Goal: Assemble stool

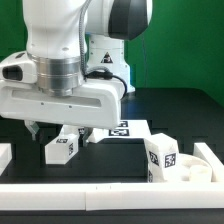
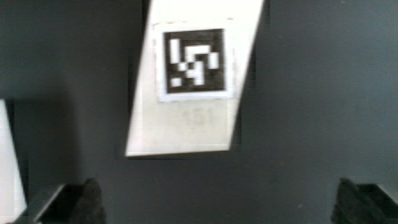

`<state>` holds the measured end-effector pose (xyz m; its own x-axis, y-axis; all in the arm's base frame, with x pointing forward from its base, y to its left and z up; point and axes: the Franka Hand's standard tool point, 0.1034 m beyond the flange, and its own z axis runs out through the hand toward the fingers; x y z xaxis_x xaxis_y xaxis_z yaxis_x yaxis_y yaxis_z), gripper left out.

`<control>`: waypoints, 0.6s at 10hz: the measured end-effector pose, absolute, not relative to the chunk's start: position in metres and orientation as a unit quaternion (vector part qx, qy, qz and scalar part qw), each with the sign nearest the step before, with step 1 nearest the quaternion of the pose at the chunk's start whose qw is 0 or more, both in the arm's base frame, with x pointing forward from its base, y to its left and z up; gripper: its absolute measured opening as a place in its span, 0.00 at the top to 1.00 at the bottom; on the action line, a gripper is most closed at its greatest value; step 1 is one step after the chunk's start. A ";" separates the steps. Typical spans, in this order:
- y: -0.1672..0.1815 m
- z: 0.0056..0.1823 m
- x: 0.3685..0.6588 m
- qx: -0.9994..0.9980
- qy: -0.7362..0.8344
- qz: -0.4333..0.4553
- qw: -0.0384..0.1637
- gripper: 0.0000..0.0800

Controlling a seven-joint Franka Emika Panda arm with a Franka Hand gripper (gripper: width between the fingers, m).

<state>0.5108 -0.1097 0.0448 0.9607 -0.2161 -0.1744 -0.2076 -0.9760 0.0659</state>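
My gripper grips the white stool leg (image 2: 185, 100) by its flat end (image 2: 182, 139) next. Then it fits the leg to the round seat.
A white stool leg (image 2: 185, 100) with a black-and-white tag lies on the black table, ahead of my fingertips and apart from them. In the exterior view this leg (image 1: 62, 149) lies just below my gripper (image 1: 61, 131). My gripper (image 2: 224, 206) is open and empty, with one dark finger (image 2: 80, 205) at each side. A second leg (image 1: 159, 156) stands at the exterior view's right, next to the round seat (image 1: 191, 172).
The marker board (image 1: 122, 130) lies behind the gripper. White border rails run along the front (image 1: 90, 190), the exterior view's left (image 1: 5, 155) and right (image 1: 210, 155). A white edge (image 2: 7, 160) shows at the side of the wrist view.
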 end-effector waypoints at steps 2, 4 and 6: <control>-0.120 0.046 0.508 0.979 -0.141 -0.145 -0.013 0.19; -0.112 0.047 0.501 0.965 -0.139 -0.221 -0.026 0.19; -0.112 0.045 0.504 0.947 -0.134 -0.288 -0.034 0.19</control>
<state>0.5042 -0.1119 0.0448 0.7976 -0.2351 -0.5555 -0.2740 -0.9616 0.0136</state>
